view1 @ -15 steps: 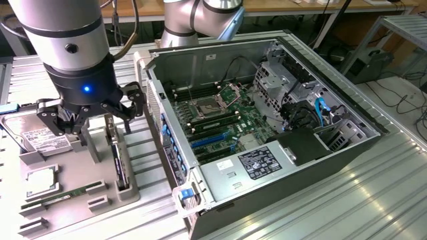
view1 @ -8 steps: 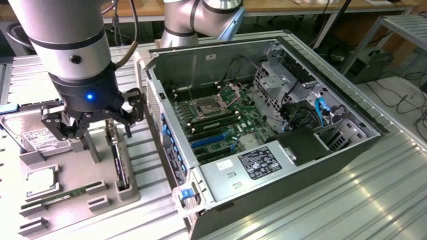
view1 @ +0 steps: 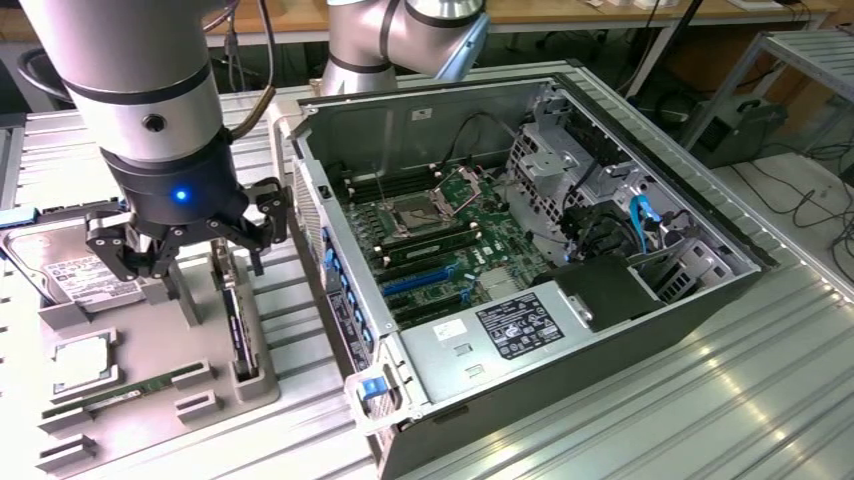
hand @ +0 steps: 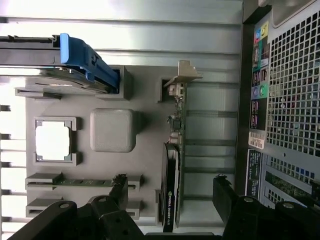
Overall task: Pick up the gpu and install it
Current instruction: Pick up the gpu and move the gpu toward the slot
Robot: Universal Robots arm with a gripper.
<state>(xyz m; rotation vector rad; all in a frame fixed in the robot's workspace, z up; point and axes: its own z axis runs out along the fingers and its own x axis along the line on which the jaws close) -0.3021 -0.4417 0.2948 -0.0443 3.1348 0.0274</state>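
Observation:
I need to install the GPU, so I should next grab it with my gripper by its upper edge (view1: 235,300). The tray's grey holders hold the GPU's lower side.
The gpu (view1: 242,325) is a thin black card standing on edge in a slot of the grey parts tray (view1: 150,338), at the exterior view's left of the open computer case (view1: 534,250). In the wrist view the gpu (hand: 175,165) shows edge-on, with its silver bracket (hand: 183,75) at the far end. My gripper (view1: 200,270) hangs just above the card with its jaws wide open. In the wrist view the gripper (hand: 171,192) straddles the card, one black finger (hand: 120,187) on each side, touching nothing.
The tray (hand: 145,150) also holds a hard drive (hand: 80,57) with a blue handle, a CPU (hand: 52,140) and a green memory stick (hand: 75,182). Inside the case, the motherboard's blue slots (view1: 414,280) lie exposed. The case wall (hand: 295,100) stands close beside the tray.

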